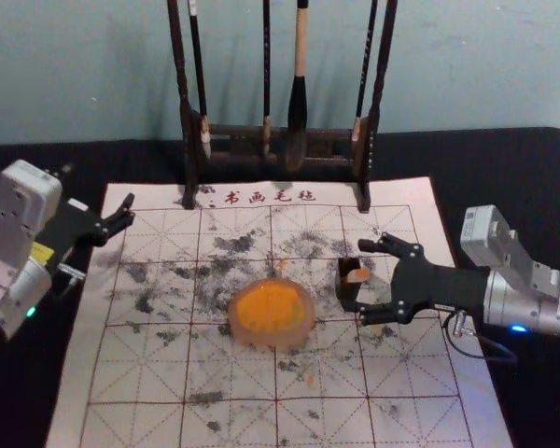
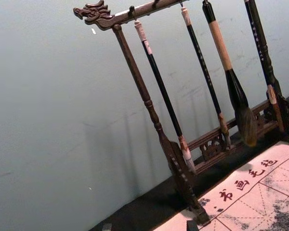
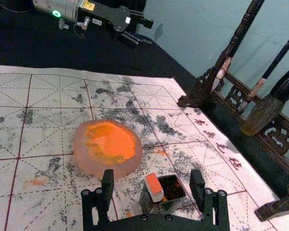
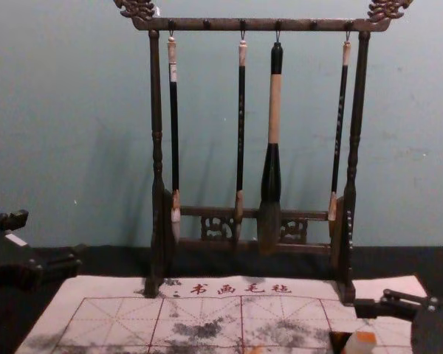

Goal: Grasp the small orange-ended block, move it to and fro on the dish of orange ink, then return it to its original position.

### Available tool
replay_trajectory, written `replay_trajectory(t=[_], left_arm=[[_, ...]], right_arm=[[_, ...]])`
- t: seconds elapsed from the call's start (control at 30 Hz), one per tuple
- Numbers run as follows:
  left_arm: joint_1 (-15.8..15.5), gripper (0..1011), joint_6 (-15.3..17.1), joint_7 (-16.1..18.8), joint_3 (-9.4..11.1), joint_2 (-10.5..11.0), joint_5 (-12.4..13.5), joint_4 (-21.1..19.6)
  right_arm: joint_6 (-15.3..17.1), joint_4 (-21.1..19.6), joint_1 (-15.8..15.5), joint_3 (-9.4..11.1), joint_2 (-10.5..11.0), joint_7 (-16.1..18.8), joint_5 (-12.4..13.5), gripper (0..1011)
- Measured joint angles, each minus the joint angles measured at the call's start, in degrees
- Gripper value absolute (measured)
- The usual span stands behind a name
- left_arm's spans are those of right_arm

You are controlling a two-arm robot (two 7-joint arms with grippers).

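Note:
The dark container's sides enclose the small orange-ended block's lower part. My right gripper should next grab its protruding upper end to move it.
In the head view, my right gripper stands open, its fingers on either side of a small dark square container and the orange-ended block. The right wrist view has the block tilted at the rim of the open container, between the spread tips of my right gripper. The dish of orange ink lies on the mat, to the left of the container. My left gripper is held at the mat's far left corner, open and empty; the left wrist view catches the tips of this gripper.
A dark wooden rack with several hanging brushes stands at the mat's far edge, before the wall. The gridded, ink-stained mat lies on a black cloth.

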Motion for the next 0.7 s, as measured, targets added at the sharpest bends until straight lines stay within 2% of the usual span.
replay_trajectory(t=[0.57, 0.7], left_arm=[[0.00, 1001, 0.00, 0.00, 0.00, 0.00, 0.00, 0.00], [0.00, 1002, 0.00, 0.00, 0.00, 0.00, 0.00, 0.00]], right_arm=[[0.12, 0.06, 0.13, -0.10, 0.06, -0.02, 0.06, 1000], [0.11, 0.06, 0.12, -0.08, 0.06, -0.05, 0.06, 929]])
